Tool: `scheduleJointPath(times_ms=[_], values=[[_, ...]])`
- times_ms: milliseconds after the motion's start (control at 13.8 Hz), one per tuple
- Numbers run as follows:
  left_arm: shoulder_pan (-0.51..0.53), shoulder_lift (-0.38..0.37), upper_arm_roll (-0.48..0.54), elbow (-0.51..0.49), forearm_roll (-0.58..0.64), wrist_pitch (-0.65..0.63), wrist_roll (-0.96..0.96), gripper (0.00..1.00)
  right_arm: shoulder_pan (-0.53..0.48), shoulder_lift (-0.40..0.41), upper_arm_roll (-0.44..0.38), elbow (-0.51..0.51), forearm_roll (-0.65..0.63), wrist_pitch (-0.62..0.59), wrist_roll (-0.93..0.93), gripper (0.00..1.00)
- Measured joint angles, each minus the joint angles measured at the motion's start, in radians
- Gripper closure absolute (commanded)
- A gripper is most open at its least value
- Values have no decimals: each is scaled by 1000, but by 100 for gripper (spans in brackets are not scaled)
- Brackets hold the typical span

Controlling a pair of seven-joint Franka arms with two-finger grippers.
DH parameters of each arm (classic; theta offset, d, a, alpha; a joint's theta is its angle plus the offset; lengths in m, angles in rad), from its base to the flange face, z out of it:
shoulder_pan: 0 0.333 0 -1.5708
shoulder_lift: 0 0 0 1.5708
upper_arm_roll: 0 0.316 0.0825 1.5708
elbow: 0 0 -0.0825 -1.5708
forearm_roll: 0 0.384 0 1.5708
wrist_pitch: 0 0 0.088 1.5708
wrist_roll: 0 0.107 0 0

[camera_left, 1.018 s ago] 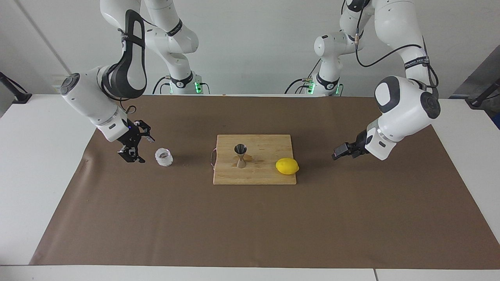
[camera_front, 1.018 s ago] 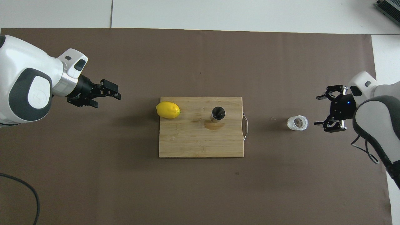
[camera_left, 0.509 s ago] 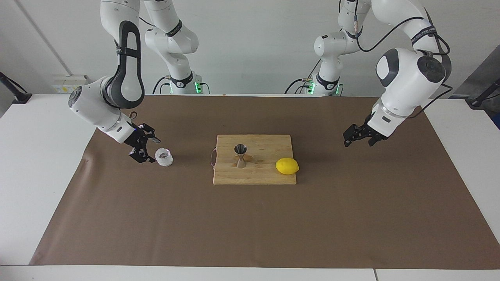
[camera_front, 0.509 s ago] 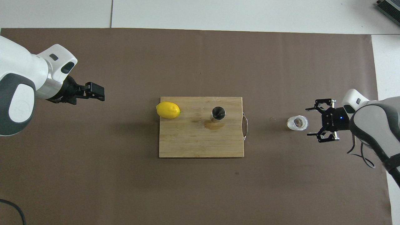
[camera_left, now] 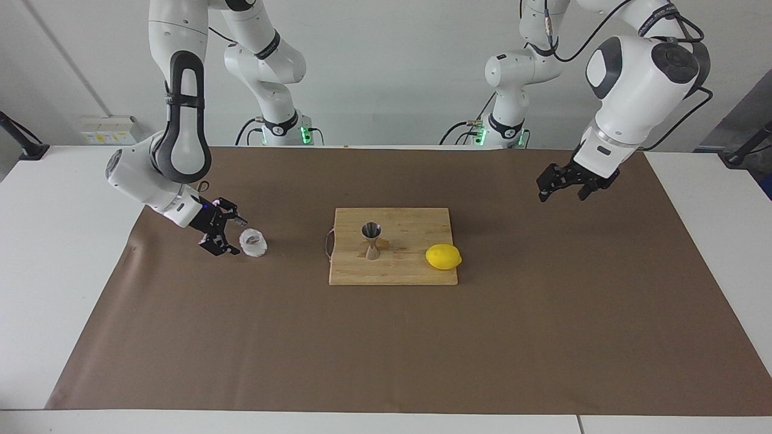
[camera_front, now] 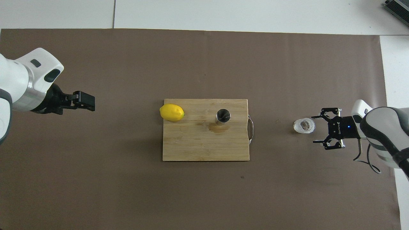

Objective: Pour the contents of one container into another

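Brown mat lies between my right gripper's fingertips and the cup's sides, so it is too early to close. The gripper moves toward the cup next, then closes on it.
The squat frosted whitish cup (camera_left: 253, 243) (camera_front: 304, 125) stands upright on the brown mat, toward the right arm's end. My right gripper (camera_left: 228, 235) (camera_front: 315, 129) is low and open right beside it, jaws turned to the cup, fingertips level with its wall but not around it. The steel hourglass jigger (camera_left: 371, 240) (camera_front: 223, 116) stands upright on the wooden board (camera_left: 392, 274) (camera_front: 198, 147). My left gripper (camera_left: 561, 188) (camera_front: 87, 102) hangs open and empty over the mat at the left arm's end.
A yellow lemon (camera_left: 443, 257) (camera_front: 172, 112) lies on the board's corner toward the left arm's end. A metal handle (camera_front: 251, 128) sticks out of the board's edge on the cup's side. A wet-looking stain marks the board beside the jigger.
My right gripper has swung down and closed in on the cup, still open. My left gripper has lifted and drawn back from the board toward its own end.
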Motion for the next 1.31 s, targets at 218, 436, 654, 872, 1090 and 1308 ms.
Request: scheduleJointPath(times_ms=[218, 436, 654, 872, 1090, 1308], values=[[-89, -12, 129, 0, 0, -1, 10, 0, -4, 11, 1, 1, 9, 0, -14, 0], [-130, -13, 180, 0, 2, 14, 46, 0, 1, 11, 6, 2, 41, 0, -14, 0], [-148, -13, 218, 0, 10, 12, 92, 0, 10, 11, 7, 3, 47, -3, -14, 0], [-149, -13, 262, 32, 10, -33, 146, 0, 10, 12, 8, -1, 75, -5, -27, 0], [-149, -7, 295, 109, 35, -123, 178, 0, 10, 26, 8, -5, 105, -7, -58, 0], [-163, -1, 293, 123, 53, -131, 194, 0, 12, 34, 9, -7, 125, -7, -67, 22]])
